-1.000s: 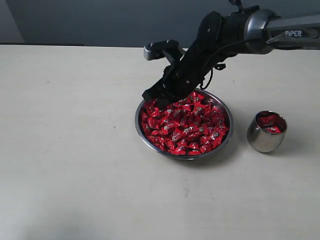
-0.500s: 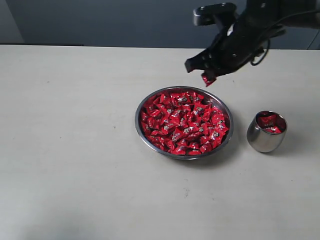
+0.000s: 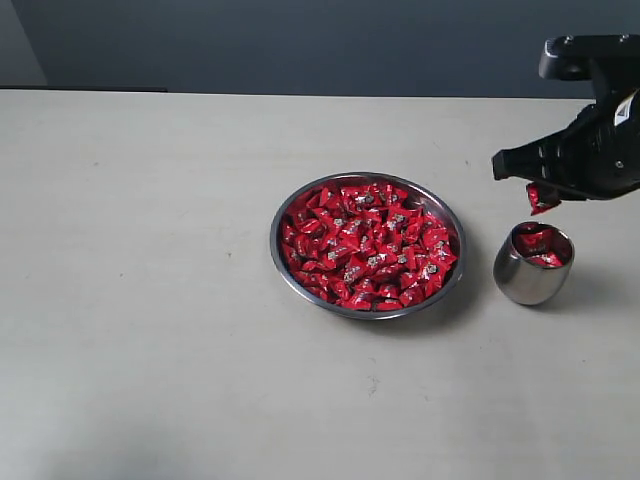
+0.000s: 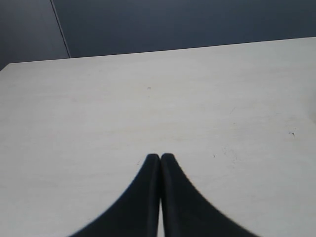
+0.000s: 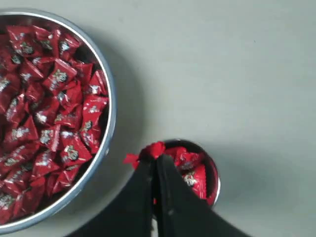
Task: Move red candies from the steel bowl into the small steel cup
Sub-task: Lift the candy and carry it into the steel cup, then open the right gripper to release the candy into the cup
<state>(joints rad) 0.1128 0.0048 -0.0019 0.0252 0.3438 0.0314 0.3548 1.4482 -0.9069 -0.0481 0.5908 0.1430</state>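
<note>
My right gripper should stay closed on the red candy until it has lowered about 6 cm toward the small steel cup's opening, because the candy is still too high above the cup's rim to let go.
The steel bowl sits mid-table, heaped with red candies. To its right stands the small steel cup with a few red candies inside. My right gripper hangs just above the cup's left rim, shut on one red candy that sticks out past the fingertips. My left gripper is shut with nothing in it, over bare table; the exterior view does not show it.
The pale table stretches wide to the left of the bowl and in front of it. A dark wall runs behind the table's far edge.
The right gripper rose out of the bowl with a candy, then carried it rightward and down to just above the cup. Bowl and cup have not moved.
</note>
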